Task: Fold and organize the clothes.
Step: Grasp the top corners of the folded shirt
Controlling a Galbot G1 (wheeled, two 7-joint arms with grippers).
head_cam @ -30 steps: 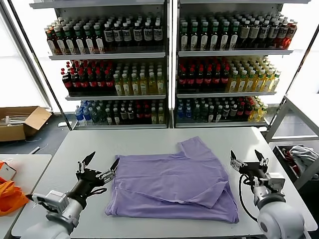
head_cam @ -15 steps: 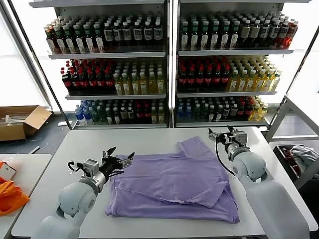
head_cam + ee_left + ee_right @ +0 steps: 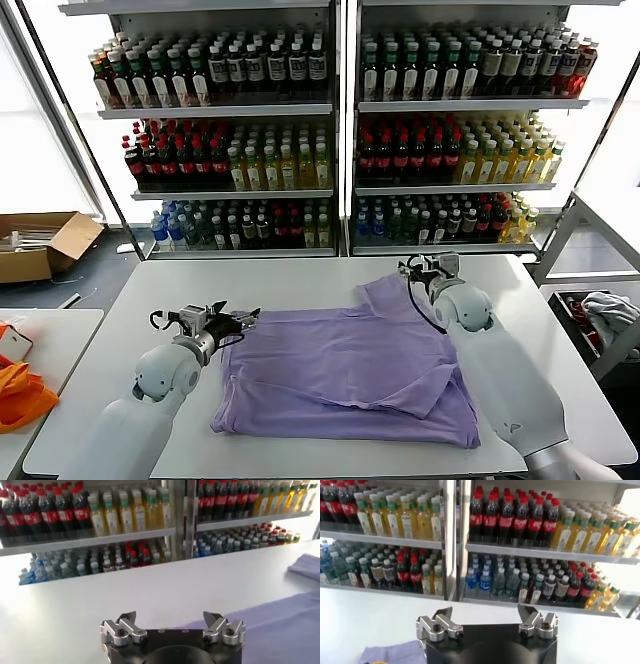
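My left gripper grabs its corner (image 3: 254,318) next, to fold the lavender T-shirt (image 3: 340,390) over on itself.
The clothes are one lavender T-shirt (image 3: 345,365) lying partly folded on the white table (image 3: 180,285), one sleeve (image 3: 385,297) pointing toward the shelves. My left gripper (image 3: 232,318) hovers open at the shirt's far left corner, nothing between its fingers. In the left wrist view that gripper (image 3: 170,617) faces the shelves, with the shirt (image 3: 280,630) just beside it. My right gripper (image 3: 422,265) stands open beyond the sleeve's far right edge. The right wrist view shows its spread, empty gripper (image 3: 485,611) above the bare table, with a bit of the shirt (image 3: 385,652) to one side.
Bottle shelves (image 3: 340,110) stand right behind the table. A cardboard box (image 3: 40,245) sits on the floor at far left. An orange bag (image 3: 20,392) lies on a side table at left. A grey-white cloth bundle (image 3: 605,310) lies at right.
Both arms have swung from the table's front edge to the shirt's far edge: the left gripper to the far left corner, the right past the sleeve. Both stayed open.
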